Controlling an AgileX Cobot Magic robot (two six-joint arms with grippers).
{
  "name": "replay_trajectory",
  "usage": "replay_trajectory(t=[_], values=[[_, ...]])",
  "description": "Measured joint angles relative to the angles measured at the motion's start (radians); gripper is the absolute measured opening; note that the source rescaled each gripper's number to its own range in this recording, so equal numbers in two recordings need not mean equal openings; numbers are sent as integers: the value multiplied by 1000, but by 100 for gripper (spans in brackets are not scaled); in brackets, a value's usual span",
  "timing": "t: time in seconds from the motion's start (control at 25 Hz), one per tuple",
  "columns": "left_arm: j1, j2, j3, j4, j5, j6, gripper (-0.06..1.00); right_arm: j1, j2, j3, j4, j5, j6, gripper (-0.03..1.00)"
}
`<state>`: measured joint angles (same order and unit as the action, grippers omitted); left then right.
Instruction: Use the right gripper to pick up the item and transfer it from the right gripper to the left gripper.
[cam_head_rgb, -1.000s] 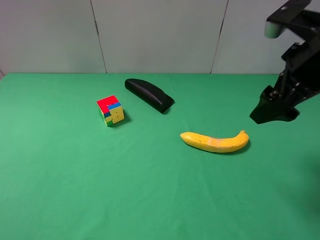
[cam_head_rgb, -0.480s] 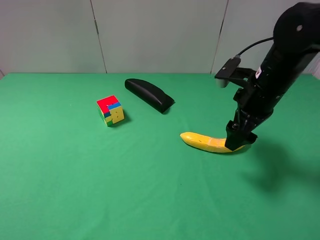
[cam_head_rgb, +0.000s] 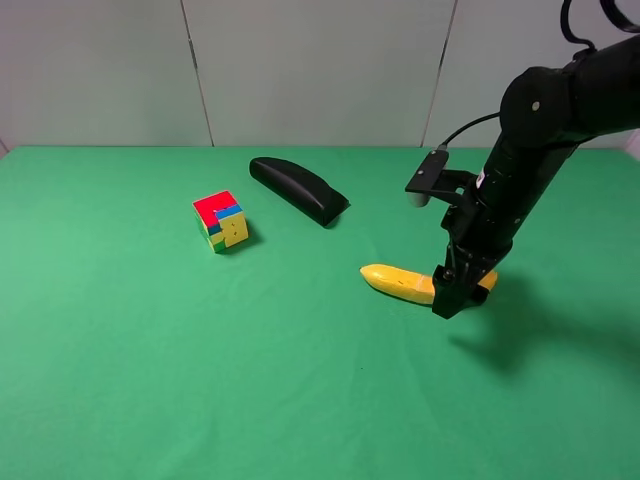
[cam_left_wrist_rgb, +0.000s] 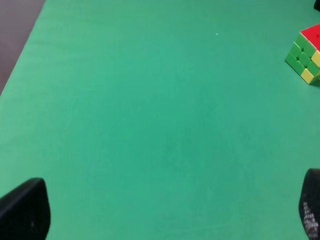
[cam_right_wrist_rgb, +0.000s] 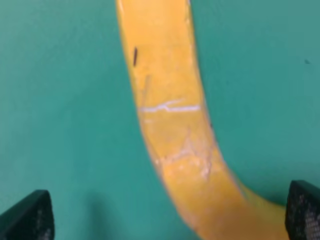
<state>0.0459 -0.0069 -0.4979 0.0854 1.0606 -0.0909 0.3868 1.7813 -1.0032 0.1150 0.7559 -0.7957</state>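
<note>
My right gripper should turn and come down before it closes on the yellow banana (cam_head_rgb: 400, 282). The curved end (cam_head_rgb: 489, 280) slants under one of my fingers.
The yellow banana (cam_head_rgb: 400, 282) lies on the green table, right of centre. My right gripper (cam_head_rgb: 456, 297) is down over its right half, hiding that part in the high view. In the right wrist view the banana (cam_right_wrist_rgb: 172, 125) runs off under the right fingertip, with bare green cloth beside the left one, and the two black fingertips (cam_right_wrist_rgb: 25, 220) stand wide apart. The left gripper is out of the high view; in the left wrist view its fingertips (cam_left_wrist_rgb: 22, 215) stand wide apart over bare green cloth, holding nothing.
A multicoloured puzzle cube (cam_head_rgb: 221, 221) sits left of centre; it also shows in the left wrist view (cam_left_wrist_rgb: 306, 54). A long black case (cam_head_rgb: 298, 189) lies behind it toward the middle. A pale panelled wall (cam_head_rgb: 300, 70) closes the back.
My right arm has swung in from the far right and come down onto the banana's right half, shifting a little further left along it. The banana has not moved.
</note>
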Motion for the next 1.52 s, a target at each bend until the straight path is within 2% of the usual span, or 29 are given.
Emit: replay_trajectory(t=[0.36,0.8,1.2,1.52], values=[[0,0,0,0,0,0,99,0,61,0,-8,-51,-92,100],[0,0,0,0,0,0,99,0,78,0,-148,-14,-207,100],[0,0,0,0,0,0,99,0,84,29,-158,-14,-373,100],[0,0,0,0,0,0,98,0,85,40,-157,-64,-390,100]])
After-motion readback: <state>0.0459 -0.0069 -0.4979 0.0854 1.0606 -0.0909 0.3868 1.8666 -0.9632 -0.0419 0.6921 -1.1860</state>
